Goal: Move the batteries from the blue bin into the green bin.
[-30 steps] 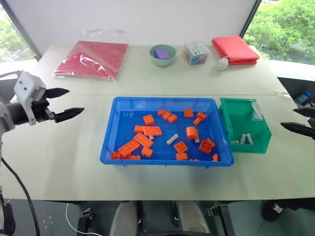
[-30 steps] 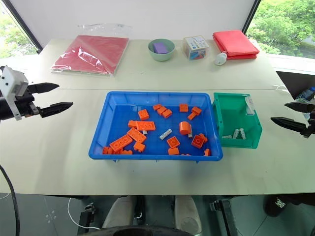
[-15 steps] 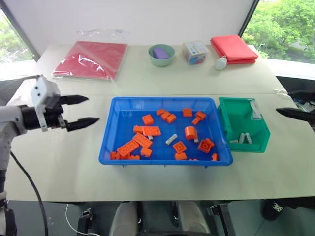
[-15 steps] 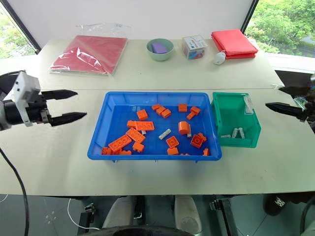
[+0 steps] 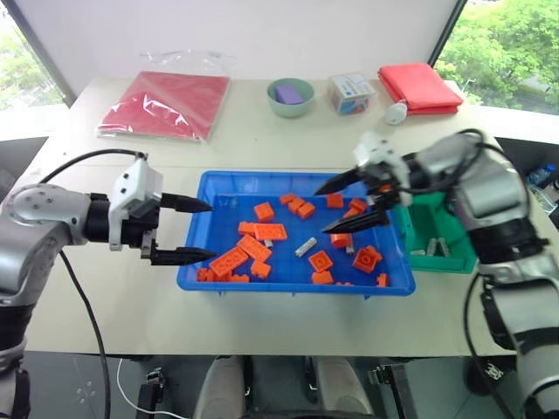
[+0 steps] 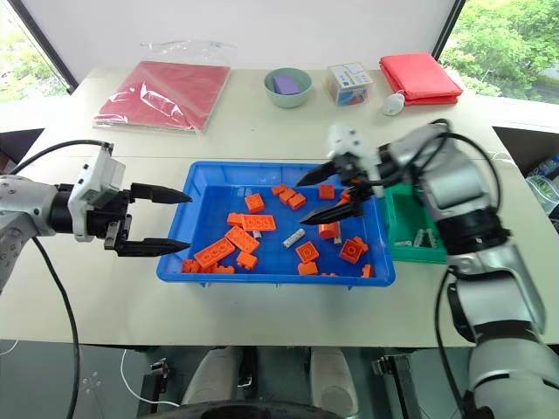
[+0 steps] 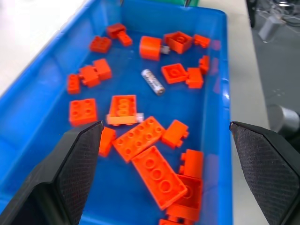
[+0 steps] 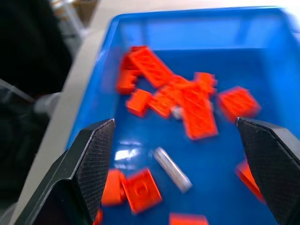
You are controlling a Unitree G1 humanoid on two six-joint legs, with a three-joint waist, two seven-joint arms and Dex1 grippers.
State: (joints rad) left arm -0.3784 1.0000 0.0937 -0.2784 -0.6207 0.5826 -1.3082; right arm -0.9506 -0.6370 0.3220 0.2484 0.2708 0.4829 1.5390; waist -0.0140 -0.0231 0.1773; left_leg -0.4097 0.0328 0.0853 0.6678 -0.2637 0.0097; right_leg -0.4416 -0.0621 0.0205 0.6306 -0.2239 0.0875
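Next, my right gripper grabs the silver battery by its flat end (image 5: 306, 246) (image 8: 172, 169) to move it into the green bin.
The blue bin (image 5: 288, 178) lies mid-table and holds several orange bricks (image 5: 262, 232) plus one silver battery (image 5: 306, 247) near its centre; the left wrist view shows that battery (image 7: 153, 81) too. Just right of it stands the green bin (image 5: 437, 262), partly covered by my right arm, with a few batteries (image 5: 434, 247) on its floor. My right gripper (image 5: 320, 211) hovers open over the blue bin's right half, pointing left, a little above and right of the battery. At the blue bin's left rim, my left gripper (image 5: 210, 230) is open, pointing right, and holds nothing.
Along the far edge lie a red plastic bag (image 5: 166, 103), a pale green bowl (image 5: 289, 96), a clear box (image 5: 348, 92) and a folded red cloth (image 5: 418, 85). Bare table surrounds the bins on the left and front.
My right gripper swung from the table's right edge leftward to above the blue bin. My left gripper moved right, reaching the bin's left rim. Both stayed open.
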